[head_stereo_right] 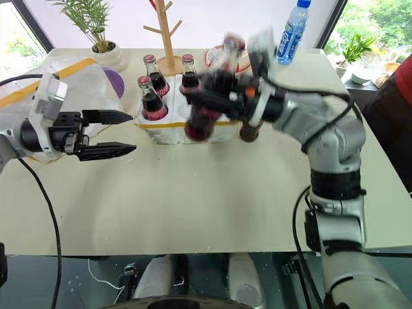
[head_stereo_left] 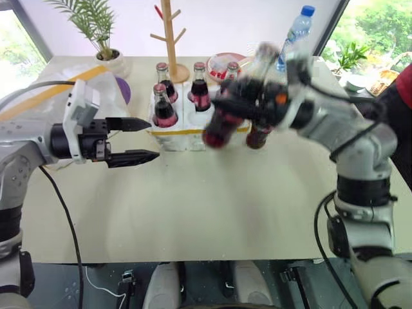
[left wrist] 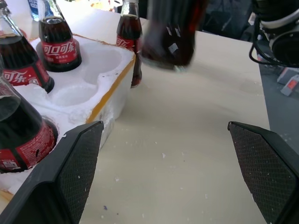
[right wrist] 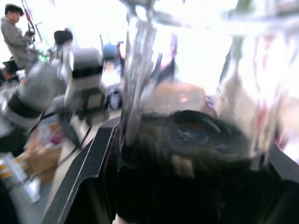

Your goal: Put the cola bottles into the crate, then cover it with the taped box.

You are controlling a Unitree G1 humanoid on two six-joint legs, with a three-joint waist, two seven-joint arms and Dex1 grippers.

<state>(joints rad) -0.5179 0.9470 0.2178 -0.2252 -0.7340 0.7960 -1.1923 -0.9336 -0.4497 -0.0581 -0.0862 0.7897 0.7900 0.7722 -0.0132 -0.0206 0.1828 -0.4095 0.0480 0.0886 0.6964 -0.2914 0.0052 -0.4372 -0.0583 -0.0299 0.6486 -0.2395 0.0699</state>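
The bottle in my right gripper should first go about 11 cm across, toward the empty middle slot in the crate's front row, and about 9 cm down. The tilted bottle's base [head_stereo_left: 215, 139] is in front of the crate's yellow-banded edge [head_stereo_left: 187, 132], so if I opened now, the bottle would drop.
The crate [head_stereo_left: 174, 136] is a low white foam tray with a yellow band, and four cola bottles [head_stereo_left: 164, 109] stand in its wells. My right gripper [head_stereo_left: 248, 106] is shut on another cola bottle [head_stereo_left: 220, 131], holding it tilted in the air just right of the crate's front. One more cola bottle [head_stereo_left: 257, 137] stands on the table beside the crate. My left gripper [head_stereo_left: 145, 138] hovers open and empty just left of the crate, fingers [left wrist: 74, 172] pointing toward it. The taped box [head_stereo_right: 71, 67] sits behind the left arm.
A clear blue-capped water bottle [head_stereo_left: 297, 32] stands at the back right, with a wooden rack [head_stereo_left: 169, 38] and a potted plant [head_stereo_left: 103, 32] at the back. A red-rimmed dish [head_stereo_left: 219, 63] lies behind the crate. A person's red sleeve [head_stereo_left: 404, 84] shows at the far right.
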